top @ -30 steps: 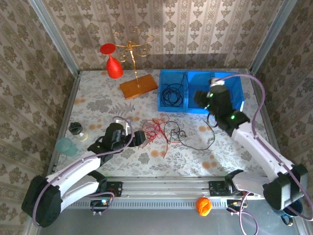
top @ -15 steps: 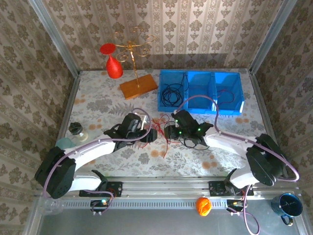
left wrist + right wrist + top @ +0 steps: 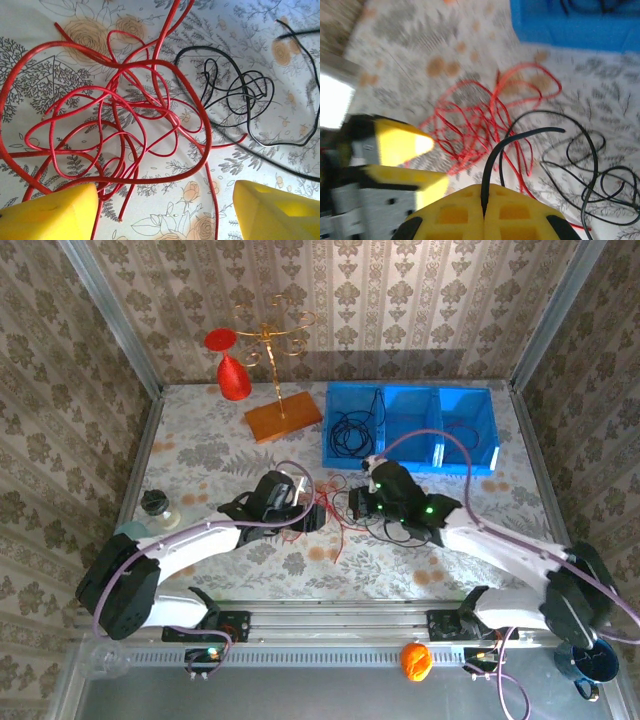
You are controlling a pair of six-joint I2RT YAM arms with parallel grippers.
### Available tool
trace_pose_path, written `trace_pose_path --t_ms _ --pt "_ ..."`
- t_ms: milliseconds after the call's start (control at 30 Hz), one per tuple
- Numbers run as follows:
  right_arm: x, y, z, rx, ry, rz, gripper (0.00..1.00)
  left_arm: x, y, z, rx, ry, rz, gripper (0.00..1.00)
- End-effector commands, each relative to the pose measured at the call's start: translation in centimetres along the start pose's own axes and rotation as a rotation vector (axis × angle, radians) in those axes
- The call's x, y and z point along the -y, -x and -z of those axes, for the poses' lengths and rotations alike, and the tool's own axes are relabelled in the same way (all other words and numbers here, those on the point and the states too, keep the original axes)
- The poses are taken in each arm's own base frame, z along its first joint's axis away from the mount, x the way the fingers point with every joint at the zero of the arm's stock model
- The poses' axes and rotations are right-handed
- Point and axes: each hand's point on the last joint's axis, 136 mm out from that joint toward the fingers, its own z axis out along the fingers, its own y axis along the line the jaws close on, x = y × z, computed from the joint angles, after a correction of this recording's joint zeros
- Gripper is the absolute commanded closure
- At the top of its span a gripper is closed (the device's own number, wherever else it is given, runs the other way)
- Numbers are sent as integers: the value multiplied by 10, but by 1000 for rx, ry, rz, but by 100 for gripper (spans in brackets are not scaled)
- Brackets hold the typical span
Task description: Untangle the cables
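My left gripper next needs to grab the black cable near the cable end my right gripper holds, avoiding pieces of red cable, so that it can untangle the cable.
The cables lie mid-table: a loose red tangle [image 3: 325, 502] [image 3: 110, 125] [image 3: 470, 120] and thin black loops [image 3: 385, 525] [image 3: 240, 95] [image 3: 590, 165] to its right. My left gripper [image 3: 305, 515] [image 3: 165, 210] stands open low over the near edge of the red tangle. A few red strands run between its yellow fingers [image 3: 50, 212] without being pinched. My right gripper [image 3: 358, 505] [image 3: 484, 192] is shut on a black cable end [image 3: 520, 142], which curves up out of the closed jaws just right of the red tangle.
A blue three-compartment bin [image 3: 410, 465] stands behind the tangle, with a coiled black cable [image 3: 352, 430] in its left compartment. A wooden-based gold rack [image 3: 283, 420] and red glass [image 3: 233, 375] stand back left. A small jar [image 3: 157, 505] and teal cup [image 3: 130, 532] sit at the left edge.
My right arm came from the blue bin down to the tangle and its jaws closed on the black cable. My left gripper advanced right to the red tangle.
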Motion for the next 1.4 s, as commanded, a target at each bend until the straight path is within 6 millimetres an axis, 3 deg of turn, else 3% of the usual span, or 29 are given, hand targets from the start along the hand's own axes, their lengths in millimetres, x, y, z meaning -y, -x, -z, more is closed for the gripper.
trace_pose_path --t_ms 0,200,433,600,800,900,1067,1200,1267,1367 --pt "-10 19 32 93 5 38 100 21 9 14 53 -74 -66 27" --pt "-49 51 81 237 74 123 100 38 22 35 139 -127 -129 26" --pt "-89 92 132 385 149 201 100 58 20 52 195 -191 -236 20" --pt "-114 117 158 438 189 253 100 74 27 61 278 -206 -338 15" --pt "-145 136 182 479 266 286 100 105 50 76 407 -269 -426 11" --pt "-157 144 190 496 289 304 100 118 57 71 414 -299 -451 11" --pt "-170 153 201 514 322 308 100 129 55 42 383 -336 -478 12" --pt "-170 155 206 515 321 308 100 136 54 28 390 -360 -501 23" --pt "-168 155 206 515 311 307 100 140 52 24 385 -381 -507 38" --pt "-164 154 206 515 296 306 100 138 54 22 390 -360 -507 71"
